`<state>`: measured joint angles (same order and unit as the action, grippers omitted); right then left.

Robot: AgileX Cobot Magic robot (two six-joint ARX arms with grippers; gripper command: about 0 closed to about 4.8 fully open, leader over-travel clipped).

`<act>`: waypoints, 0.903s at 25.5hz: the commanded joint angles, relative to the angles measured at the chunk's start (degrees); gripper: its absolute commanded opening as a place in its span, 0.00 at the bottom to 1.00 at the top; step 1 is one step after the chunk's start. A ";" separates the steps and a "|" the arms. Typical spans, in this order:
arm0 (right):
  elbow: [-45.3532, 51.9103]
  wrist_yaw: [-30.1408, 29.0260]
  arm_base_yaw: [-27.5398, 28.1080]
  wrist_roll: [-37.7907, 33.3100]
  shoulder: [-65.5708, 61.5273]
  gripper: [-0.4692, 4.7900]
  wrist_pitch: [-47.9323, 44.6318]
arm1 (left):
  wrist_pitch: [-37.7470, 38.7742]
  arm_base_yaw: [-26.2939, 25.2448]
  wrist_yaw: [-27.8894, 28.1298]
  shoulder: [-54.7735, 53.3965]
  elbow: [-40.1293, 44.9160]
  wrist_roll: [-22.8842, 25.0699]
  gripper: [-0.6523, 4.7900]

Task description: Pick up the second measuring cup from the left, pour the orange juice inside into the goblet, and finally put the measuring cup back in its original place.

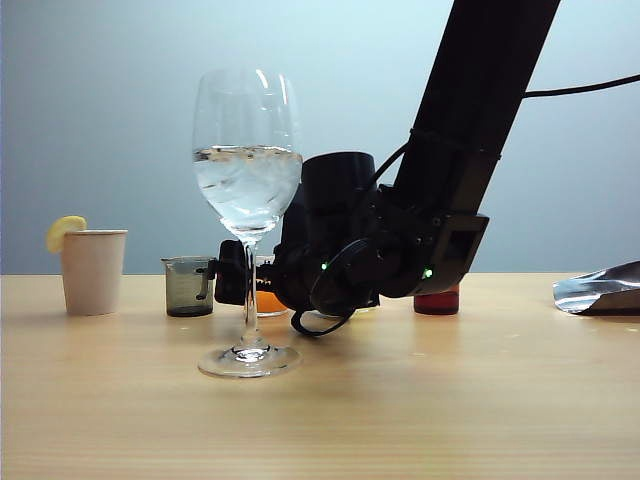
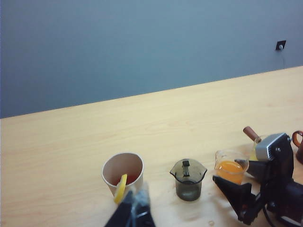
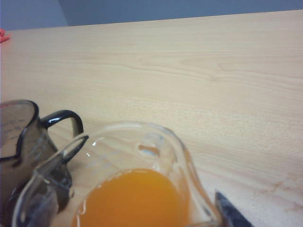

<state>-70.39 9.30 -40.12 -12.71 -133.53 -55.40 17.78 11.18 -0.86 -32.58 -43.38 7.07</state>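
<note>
My fingers are on either side of the orange juice cup below its rim (image 3: 128,124), so it is time to close my right gripper, which would catch the cup.
The measuring cup (image 1: 272,302) (image 2: 231,165) (image 3: 156,142) is small clear glass, second in the row, standing on the table with orange juice (image 3: 137,198) (image 2: 230,169) in it. My right gripper (image 1: 245,285) (image 2: 236,174) (image 3: 137,210) is low at the table and open, one finger on each side of the cup; one fingertip (image 3: 232,213) shows beside the rim. The goblet (image 1: 247,170) stands in front of the row and holds clear liquid. My left gripper (image 2: 135,208) shows only in its own wrist view, near the paper cup, fingers together and empty.
A smoky grey cup (image 1: 189,286) (image 2: 188,179) (image 3: 19,142) stands right beside the orange one. A paper cup with a lemon slice (image 1: 93,270) (image 2: 123,172) is at the far left. A red-brown cup (image 1: 436,300) and crumpled foil (image 1: 600,290) lie to the right.
</note>
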 commanded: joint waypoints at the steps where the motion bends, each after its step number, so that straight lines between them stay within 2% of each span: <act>1: 0.07 -0.37 -0.33 -1.22 -0.46 0.90 1.16 | 0.22 0.07 0.04 0.07 -0.31 0.24 0.11; 2: 0.09 -0.39 -0.33 -1.22 -0.46 0.90 1.18 | 0.20 0.07 0.04 0.07 -0.31 0.24 0.11; 3: 0.09 -0.42 -0.35 -1.25 -0.46 0.84 1.20 | 0.22 0.07 0.04 0.07 -0.31 0.24 0.11; 5: 0.07 -0.57 -0.33 -1.25 -0.44 0.68 1.18 | 0.22 0.07 0.02 0.09 -0.31 0.24 0.11; 9: 0.09 -2.21 -0.33 -1.22 -0.44 0.57 1.25 | 0.28 0.07 0.02 0.09 -0.31 0.24 0.11; 17: 0.09 -3.02 -0.26 -0.15 -0.33 0.57 1.22 | 0.28 0.07 0.04 0.09 -0.31 0.24 0.11; 19: 0.09 -3.96 -0.24 2.67 0.35 0.57 1.55 | 0.24 0.07 0.02 0.09 -0.31 0.26 0.11; 23: 0.13 -4.11 -0.22 3.78 1.38 0.57 1.62 | 0.22 0.07 0.04 0.09 -0.31 0.72 0.11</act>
<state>-70.24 5.69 -40.18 -9.45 -132.84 -53.76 18.33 11.18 -0.89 -32.60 -43.38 7.18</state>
